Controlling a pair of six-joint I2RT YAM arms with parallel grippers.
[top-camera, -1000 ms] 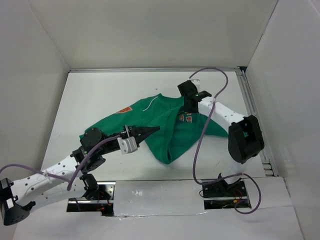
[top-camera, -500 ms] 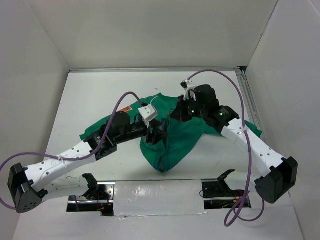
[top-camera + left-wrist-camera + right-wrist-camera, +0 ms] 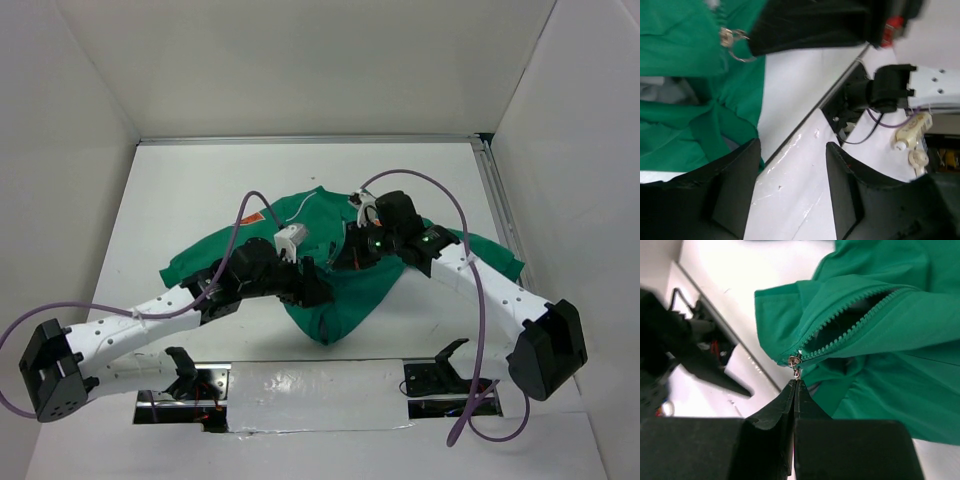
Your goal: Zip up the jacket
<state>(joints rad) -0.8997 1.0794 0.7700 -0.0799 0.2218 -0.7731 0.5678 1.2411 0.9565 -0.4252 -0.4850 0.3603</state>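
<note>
I next need to grab the jacket's hem at the zipper's lower end with my left gripper to zip the jacket, leaving the pull free.
The green jacket [image 3: 345, 300] lies crumpled in the middle of the table, its orange patch [image 3: 250, 218] at the far left. The zipper [image 3: 855, 322] gapes open, teeth apart. At its lower end my right gripper [image 3: 795, 383] is shut on the small metal zipper pull [image 3: 795, 371]; from above it sits over the jacket's front [image 3: 345, 257]. My left gripper [image 3: 792, 185] is open with only bare table between its fingers, just left of the right one [image 3: 318, 288], beside the jacket's hem [image 3: 715, 127]. The pull ring [image 3: 733, 39] shows in the left wrist view.
White walls close in the table on three sides. A metal rail [image 3: 505, 230] runs along the right edge. Shiny foil [image 3: 300, 385] and the arm mounts line the near edge. Purple cables [image 3: 480, 300] loop over both arms.
My left arm swung right onto the jacket's front and its gripper opened. My right arm came up, left and toward the front from the collar area to the zipper's lower end.
</note>
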